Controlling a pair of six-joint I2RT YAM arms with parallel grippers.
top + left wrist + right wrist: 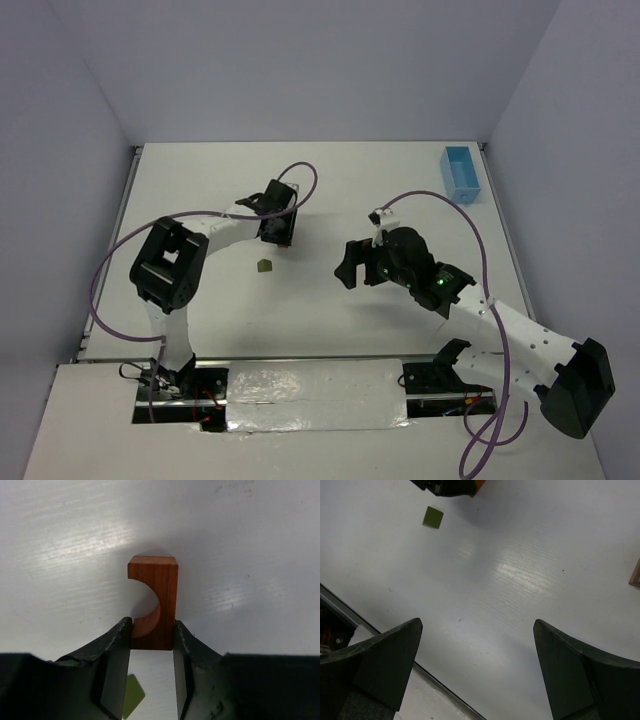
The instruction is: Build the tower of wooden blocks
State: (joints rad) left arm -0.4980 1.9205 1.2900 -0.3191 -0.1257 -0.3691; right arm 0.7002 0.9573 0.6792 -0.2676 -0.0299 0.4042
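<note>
My right gripper grabs the reddish-orange wood block by its exposed end (284, 246) (478, 485) next, so the block's other end stays free to join the tower.
My left gripper (152, 630) is shut on a reddish-orange arch-shaped wood block (156, 600), pinching its lower end above the white table. In the top view this gripper (279, 230) hangs at the table's middle left. An olive green block (264, 266) lies flat just near of it, and it also shows in the left wrist view (132, 695) and the right wrist view (433, 517). My right gripper (477, 625) is open and empty; in the top view it (349, 265) is right of the green block. A brown block's edge (636, 574) shows at the right. No stacked tower is in view.
A light blue rectangular box (462, 172) stands at the far right corner of the white table (330, 190). Purple cables loop over both arms. The table's near edge (380, 630) shows at the lower left of the right wrist view.
</note>
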